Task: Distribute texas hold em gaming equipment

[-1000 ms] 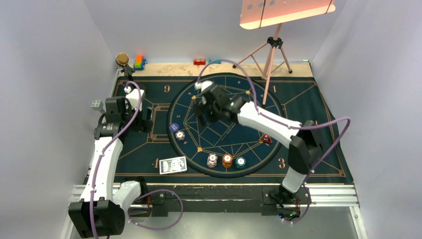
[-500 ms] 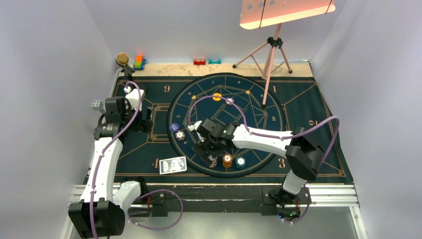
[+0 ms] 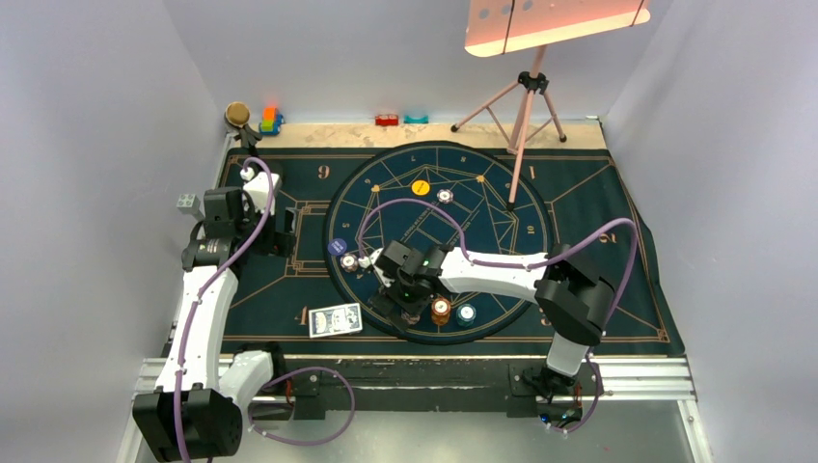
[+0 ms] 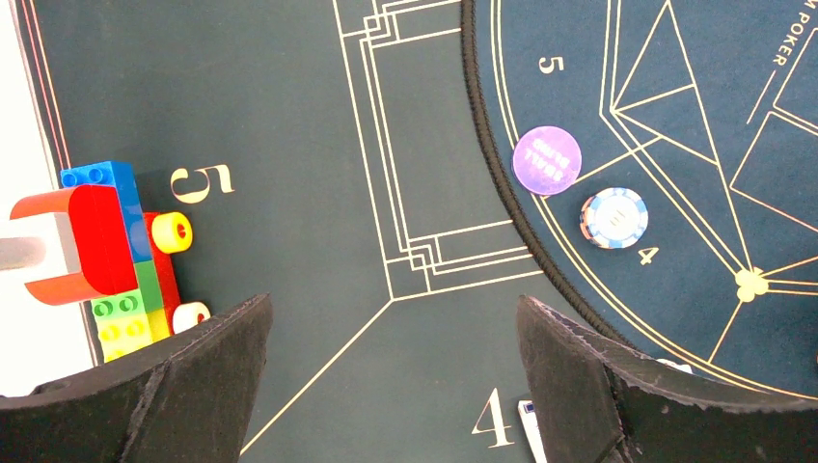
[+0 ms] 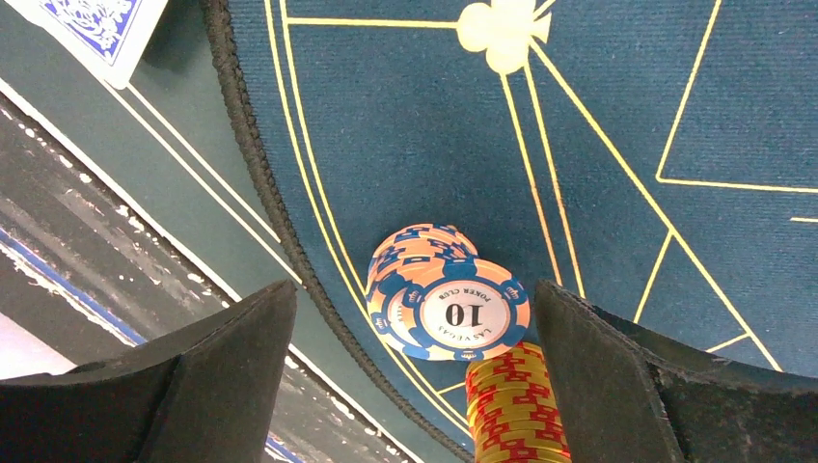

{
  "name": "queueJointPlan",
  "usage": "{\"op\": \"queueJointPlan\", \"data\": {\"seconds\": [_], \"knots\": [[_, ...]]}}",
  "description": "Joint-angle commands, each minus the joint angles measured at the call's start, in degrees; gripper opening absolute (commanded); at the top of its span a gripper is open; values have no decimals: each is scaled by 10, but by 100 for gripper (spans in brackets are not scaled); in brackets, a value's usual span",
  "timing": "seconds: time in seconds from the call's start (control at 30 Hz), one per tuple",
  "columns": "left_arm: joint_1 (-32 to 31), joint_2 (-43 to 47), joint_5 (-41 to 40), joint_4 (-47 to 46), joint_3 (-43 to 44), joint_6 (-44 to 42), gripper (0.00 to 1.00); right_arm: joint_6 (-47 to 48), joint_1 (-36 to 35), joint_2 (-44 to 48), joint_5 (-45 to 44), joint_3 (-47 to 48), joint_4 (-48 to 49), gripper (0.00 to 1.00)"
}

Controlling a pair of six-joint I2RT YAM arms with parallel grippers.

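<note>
My right gripper can close now: the rim of the white-and-blue stack's top (image 3: 412, 317) (image 5: 457, 309) is between both its fingers, so it would hold the stack's top.
My right gripper (image 3: 403, 301) (image 5: 415, 294) hangs open low over the near edge of the round mat. A slumped stack of white-and-blue chips marked 10 (image 5: 449, 304) lies between its fingers, untouched. A taller orange stack (image 3: 441, 310) (image 5: 516, 405) and a teal chip (image 3: 467, 313) stand just right of it. An orange chip (image 3: 421, 187) and a white chip (image 3: 445, 196) lie at the far side of the circle. A blue chip (image 3: 337, 247) (image 4: 547, 160) and a white chip (image 3: 349, 260) (image 4: 613, 217) sit at the left. The playing cards (image 3: 335, 318) (image 5: 92, 24) lie face down near the front. My left gripper (image 3: 285, 231) (image 4: 394, 318) is open over bare mat. The red token is hidden.
The dark blue mat (image 3: 598, 193) covers the table. A tripod (image 3: 526, 106) stands on its far right part. Toy blocks (image 3: 270, 120) (image 4: 116, 251) sit at the far left, small red (image 3: 387, 120) and teal (image 3: 417, 119) blocks at the back edge, and a grey block (image 3: 185, 203) beside the left arm.
My right arm has swung back from the far middle of the circle to the near chip stacks, leaving an orange and a white chip there. The left arm has not moved.
</note>
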State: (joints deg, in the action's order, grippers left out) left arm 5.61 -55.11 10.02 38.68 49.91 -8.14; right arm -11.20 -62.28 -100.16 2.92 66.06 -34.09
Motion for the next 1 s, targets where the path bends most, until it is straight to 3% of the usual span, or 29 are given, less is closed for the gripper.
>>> {"op": "queueJointPlan", "data": {"seconds": [0.0, 0.27, 0.97], "knots": [[4, 9, 0, -8, -1, -4, 100, 12, -2, -1, -6, 3, 16, 94], [4, 9, -1, -9, -1, -4, 100, 12, -2, -12, -20, 6, 13, 73], [4, 12, -1, -9, -2, -4, 100, 15, -2, 3, -23, 29, -8, 61]]}}
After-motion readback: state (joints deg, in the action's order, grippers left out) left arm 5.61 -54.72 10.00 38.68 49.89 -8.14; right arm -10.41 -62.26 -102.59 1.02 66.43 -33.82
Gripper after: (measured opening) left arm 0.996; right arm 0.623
